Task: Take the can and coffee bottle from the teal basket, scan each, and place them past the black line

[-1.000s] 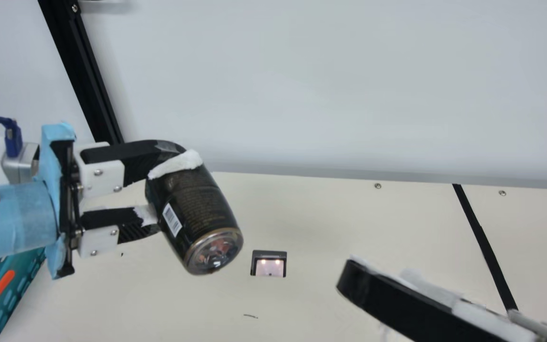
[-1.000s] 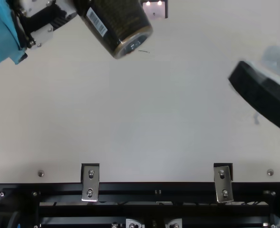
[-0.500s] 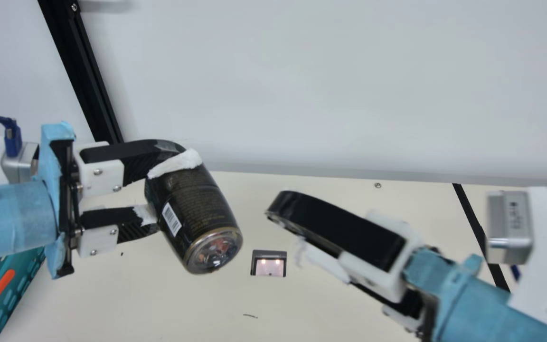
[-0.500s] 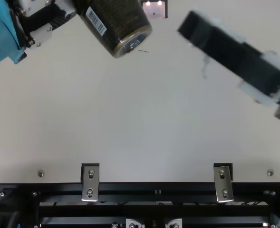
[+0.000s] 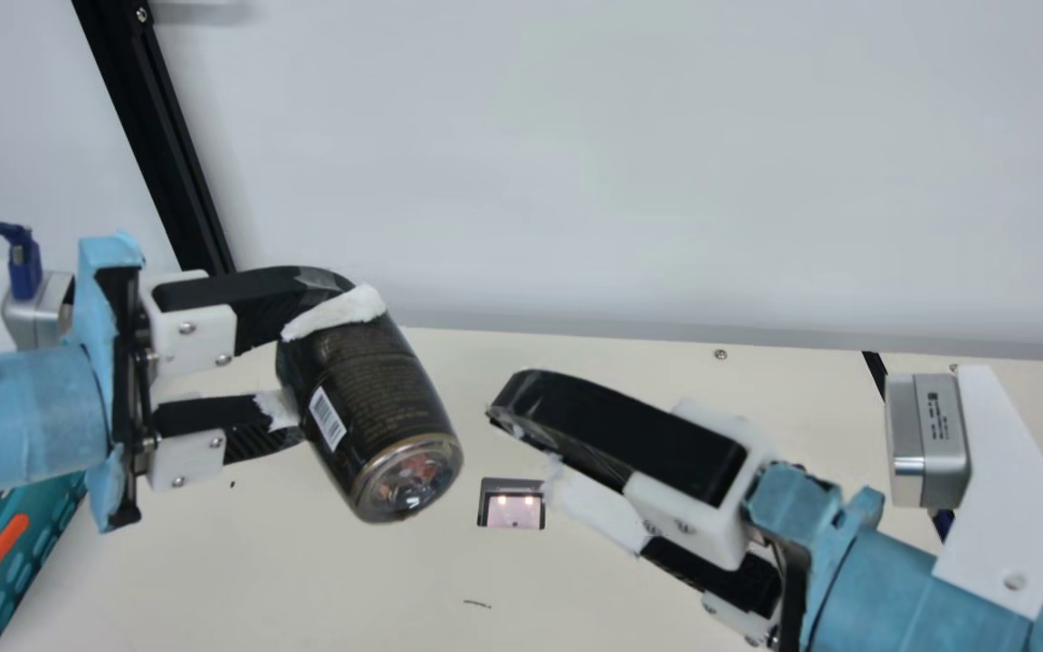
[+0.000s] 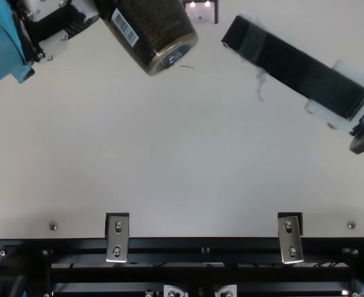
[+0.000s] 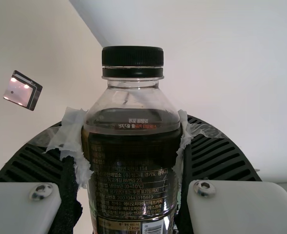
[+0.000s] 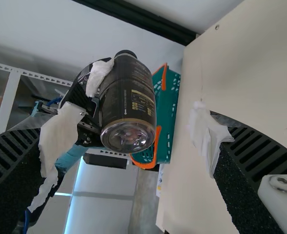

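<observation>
The dark coffee bottle needs to go past the black line (image 5: 874, 371). My right gripper will grab it next by its body, near the bottle's clear base.
In the main view my left gripper (image 5: 291, 362) is shut on the dark coffee bottle (image 5: 377, 407), held tilted above the table with its clear base toward the right. The left wrist view shows the bottle (image 7: 133, 165) with its black cap, between the padded fingers of my left gripper (image 7: 133, 146). My right gripper (image 5: 531, 444) is to the right of the bottle, not touching it. In the right wrist view my right gripper (image 8: 128, 131) has its fingers wide apart, and the bottle (image 8: 128, 102) is farther off. The teal basket (image 5: 42, 543) stands at the left.
The scanner window (image 5: 512, 509) with two lights lies in the table (image 5: 304, 580) below and between the grippers. The black line (image 5: 874, 371) runs behind my right arm. A metal rail (image 6: 200, 246) borders the table in the top view.
My right arm has come in from the right toward the bottle, slowing over the last half second. The left arm with the bottle has stayed practically still.
</observation>
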Tool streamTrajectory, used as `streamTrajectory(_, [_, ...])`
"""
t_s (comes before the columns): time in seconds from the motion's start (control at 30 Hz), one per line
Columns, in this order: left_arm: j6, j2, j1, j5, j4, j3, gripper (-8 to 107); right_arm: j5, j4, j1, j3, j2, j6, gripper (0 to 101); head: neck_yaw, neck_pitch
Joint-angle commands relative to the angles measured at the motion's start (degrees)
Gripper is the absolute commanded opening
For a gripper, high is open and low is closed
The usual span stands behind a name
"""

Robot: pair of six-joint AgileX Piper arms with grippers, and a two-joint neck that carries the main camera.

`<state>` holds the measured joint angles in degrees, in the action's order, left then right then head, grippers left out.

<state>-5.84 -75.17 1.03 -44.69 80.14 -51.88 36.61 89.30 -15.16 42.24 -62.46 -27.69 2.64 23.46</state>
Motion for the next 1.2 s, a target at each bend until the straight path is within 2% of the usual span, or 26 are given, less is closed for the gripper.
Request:
streamTrajectory(0.0, [0.00, 0.00, 0.00, 0.00, 0.00, 0.00, 10, 2.64, 4.55, 0.75, -0.58, -0.84, -2.30, 101, -0.23, 1.54])
streamTrajectory(0.13, [0.00, 0.00, 0.00, 0.00, 0.00, 0.00, 10, 6.26, 10.68, 2.00, -2.02, -2.89, -6.29, 101, -0.23, 1.54])
streamTrajectory(0.33, [0.00, 0.00, 0.00, 0.00, 0.00, 0.00, 10, 13.86, 10.68, 6.64, -1.04, -5.06, -3.86, 101, -0.23, 1.54])
streamTrajectory(0.5, [0.00, 0.00, 0.00, 0.00, 0.00, 0.00, 10, 17.61, 10.68, 8.31, 0.34, -7.74, -3.08, 101, -0.23, 1.54])
streamTrajectory(0.77, [0.00, 0.00, 0.00, 0.00, 0.00, 0.00, 10, 20.82, 10.68, 8.58, 2.94, -12.82, -2.92, 101, -0.23, 1.54])
streamTrajectory(1.17, [0.00, 0.00, 0.00, 0.00, 0.00, 0.00, 10, 22.90, 10.68, 6.05, 7.63, -21.53, -2.91, 101, -0.23, 1.54])
